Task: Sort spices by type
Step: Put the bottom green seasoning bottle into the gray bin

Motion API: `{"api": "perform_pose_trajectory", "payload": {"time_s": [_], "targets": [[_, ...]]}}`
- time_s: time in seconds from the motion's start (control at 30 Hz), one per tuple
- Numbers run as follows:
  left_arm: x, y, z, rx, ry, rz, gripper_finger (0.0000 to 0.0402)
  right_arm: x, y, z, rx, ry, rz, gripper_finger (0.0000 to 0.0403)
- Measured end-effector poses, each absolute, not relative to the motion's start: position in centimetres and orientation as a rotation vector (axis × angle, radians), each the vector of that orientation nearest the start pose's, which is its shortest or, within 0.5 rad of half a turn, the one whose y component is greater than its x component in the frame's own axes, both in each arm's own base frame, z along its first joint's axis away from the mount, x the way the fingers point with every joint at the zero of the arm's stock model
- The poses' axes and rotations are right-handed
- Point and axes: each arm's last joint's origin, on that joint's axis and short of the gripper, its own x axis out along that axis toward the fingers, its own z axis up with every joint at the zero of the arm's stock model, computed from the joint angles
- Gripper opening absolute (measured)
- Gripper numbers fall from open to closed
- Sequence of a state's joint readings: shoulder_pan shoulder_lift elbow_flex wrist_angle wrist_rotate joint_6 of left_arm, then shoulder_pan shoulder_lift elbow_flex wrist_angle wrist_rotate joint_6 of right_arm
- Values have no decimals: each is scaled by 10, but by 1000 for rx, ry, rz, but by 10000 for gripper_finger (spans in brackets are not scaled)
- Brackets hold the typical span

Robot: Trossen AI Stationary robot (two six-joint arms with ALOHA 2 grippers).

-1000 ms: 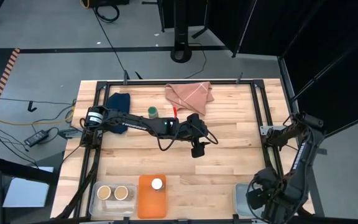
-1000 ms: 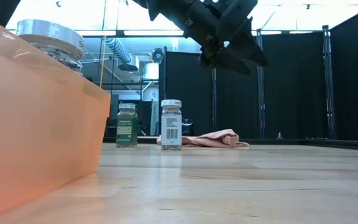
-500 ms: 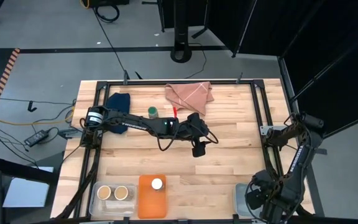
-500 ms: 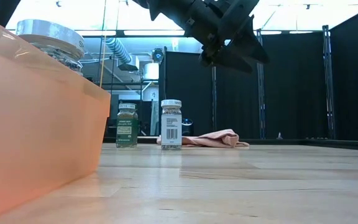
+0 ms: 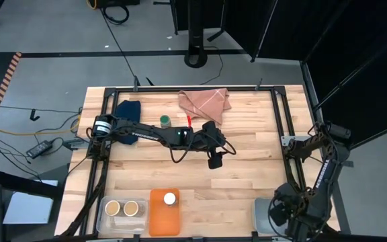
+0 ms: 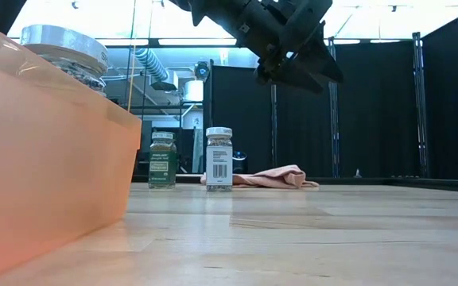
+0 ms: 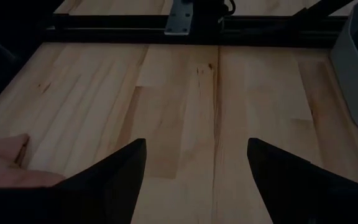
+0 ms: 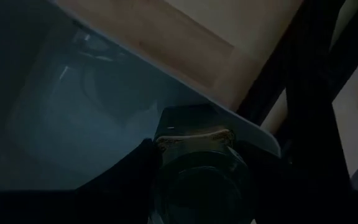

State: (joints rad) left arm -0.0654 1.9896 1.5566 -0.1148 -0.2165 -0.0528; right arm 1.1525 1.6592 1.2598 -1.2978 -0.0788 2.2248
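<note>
The robot's right gripper needs to hold on to the spice jar and move it about 2 cm farther in over the grey bin before letting go, until its lower end is inside the bin's rim, because that end overlaps the grey bin's rim (image 8: 235,115).
A green-lidded spice jar (image 5: 164,121) (image 6: 162,160) and a white-lidded one (image 6: 219,158) stand upright on the table's far half. Two tan-lidded jars (image 5: 123,208) sit in a clear bin. A white-lidded jar (image 5: 170,199) sits in the orange bin (image 5: 163,216). My left gripper (image 5: 213,162) (image 7: 194,162) hangs open over the table's middle with nothing between its fingers. My right gripper (image 8: 197,180) is at the near right corner, pointing down over the grey bin (image 5: 261,214), shut on a spice jar (image 8: 196,155). The dim view hides that jar's lid colour. My right gripper pinches the spice jar between its two fingers, one on each side of its round body (image 8: 197,186). The fingers come from above, pointing down. The jar hangs upright below them over the grey bin's corner (image 8: 253,134). I cannot tell whether it touches the bin.
A pink cloth (image 5: 205,102) and a dark blue cloth (image 5: 127,109) lie along the far edge. A black frame (image 5: 274,114) rims the tabletop. Bare wood lies between the near bins and under my left gripper.
My right gripper has sunk a little toward the grey bin, keeping its hold on the jar.
</note>
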Motion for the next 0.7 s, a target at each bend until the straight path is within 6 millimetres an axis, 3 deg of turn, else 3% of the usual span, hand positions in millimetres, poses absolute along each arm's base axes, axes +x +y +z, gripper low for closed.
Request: {"api": "perform_pose_trajectory", "payload": {"time_s": [0.7], "targets": [[457, -23, 248, 28, 518, 182, 284, 99, 264, 230, 505, 1557, -675, 212]]}}
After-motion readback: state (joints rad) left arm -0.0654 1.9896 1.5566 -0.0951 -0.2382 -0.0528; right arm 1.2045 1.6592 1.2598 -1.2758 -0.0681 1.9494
